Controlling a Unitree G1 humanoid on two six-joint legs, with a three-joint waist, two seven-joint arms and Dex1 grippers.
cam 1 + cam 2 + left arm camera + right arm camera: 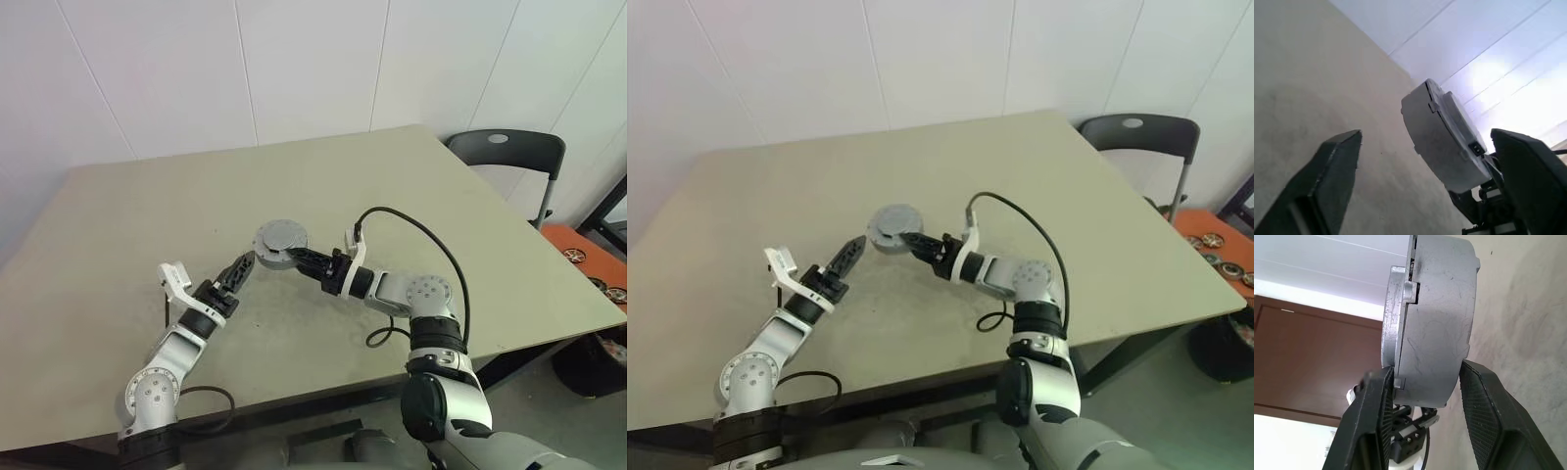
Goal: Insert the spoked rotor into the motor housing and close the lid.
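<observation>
The motor housing [282, 238] is still beyond the fingers of my left gripper, so they would miss it if they closed now. My left gripper needs to move toward the housing before it closes.
The motor housing [282, 238] is a round grey metal case, lifted a little off the table. My right gripper [290, 257] is shut on it, one black finger on each flat face, as the right wrist view shows [1424, 367]. A thinner silver plate, the lid [1396, 308], lies flush against one face of the housing [1437, 323]. The spoked rotor is hidden. My left gripper [245, 264] is open just left of the housing. In the left wrist view its fingers [1337, 166] spread wide, with the housing [1442, 137] ahead between them and untouched.
The beige table [147, 215] spreads wide around both arms. A dark folding chair [505, 152] stands off its far right corner. An orange tray [588, 250] with small wheels sits low at the right. A black cable [411, 230] loops over my right forearm.
</observation>
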